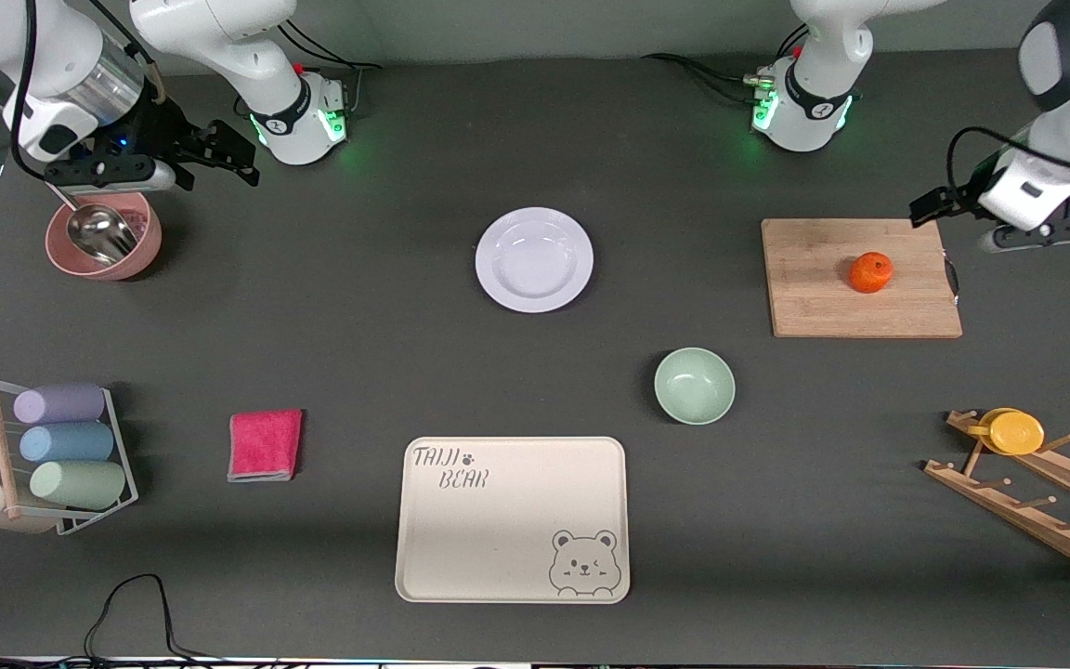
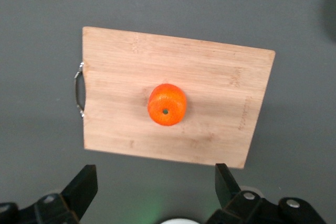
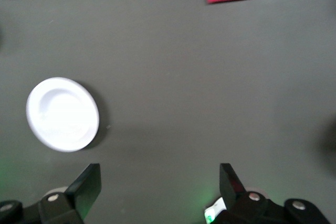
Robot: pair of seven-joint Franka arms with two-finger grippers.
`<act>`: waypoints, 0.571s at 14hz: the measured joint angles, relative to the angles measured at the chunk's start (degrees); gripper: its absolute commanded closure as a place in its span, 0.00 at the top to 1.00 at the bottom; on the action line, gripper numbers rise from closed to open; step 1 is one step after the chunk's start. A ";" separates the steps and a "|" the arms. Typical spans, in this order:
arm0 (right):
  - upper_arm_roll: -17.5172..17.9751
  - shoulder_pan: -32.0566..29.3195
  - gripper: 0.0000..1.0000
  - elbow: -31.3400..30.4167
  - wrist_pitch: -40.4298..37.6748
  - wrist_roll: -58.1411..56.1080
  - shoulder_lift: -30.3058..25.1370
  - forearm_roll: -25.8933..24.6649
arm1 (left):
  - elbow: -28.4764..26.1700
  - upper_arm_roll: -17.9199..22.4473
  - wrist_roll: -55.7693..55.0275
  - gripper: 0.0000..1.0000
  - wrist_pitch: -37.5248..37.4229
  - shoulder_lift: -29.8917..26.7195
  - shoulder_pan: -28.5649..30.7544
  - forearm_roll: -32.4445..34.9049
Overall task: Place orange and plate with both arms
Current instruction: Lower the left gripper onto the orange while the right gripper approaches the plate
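Observation:
The orange will be grabbed next by its round body [image 1: 871, 272] with my left gripper, to place it with the plate [image 1: 534, 259].
The orange [image 1: 870, 272] sits on a wooden cutting board [image 1: 814, 297] toward the left arm's end of the table. In the left wrist view the orange [image 2: 167, 104] lies mid-board, stem end up. The white plate [image 1: 534, 259] lies on the table's middle; it also shows in the right wrist view [image 3: 63, 114]. My left gripper [image 1: 1038, 232] hangs beside the board's handle end, open and empty [image 2: 156, 187]. My right gripper [image 1: 112, 174] hangs over bare table, open and empty [image 3: 160, 184].
The pink bowl [image 1: 104, 237] holds a metal scoop. A pale-green bowl [image 1: 694, 385], a beige bear tray [image 1: 513, 518] and a pink cloth [image 1: 265, 445] lie nearer the front camera. A rack of cylinders [image 1: 61, 455] and a wooden rack with a yellow cup [image 1: 1013, 432] stand at the table's ends.

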 measured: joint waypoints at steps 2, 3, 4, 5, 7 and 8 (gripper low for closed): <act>-0.69 -1.71 1.00 -3.71 1.16 -4.55 0.02 6.33 | -5.33 0.05 0.82 1.00 8.28 1.81 0.00 0.00; -1.23 -2.12 1.00 -5.94 2.47 -6.37 0.04 9.06 | -7.17 0.11 1.54 1.00 11.41 3.26 0.09 0.00; -1.59 -2.28 1.00 -8.24 3.88 -8.23 0.07 11.39 | -8.22 0.18 2.16 1.00 13.80 4.97 0.38 0.00; -1.67 -2.29 1.00 -10.51 5.27 -10.65 0.11 13.66 | -8.60 0.25 2.52 1.00 15.70 6.61 0.65 0.00; -1.68 -2.28 1.00 -15.33 8.73 -17.26 0.33 19.11 | -8.97 0.33 2.92 1.00 19.47 9.77 0.91 0.00; -1.80 -2.29 1.00 -17.92 10.88 -20.50 0.60 22.51 | -9.20 0.33 2.99 1.00 21.04 11.27 0.92 0.00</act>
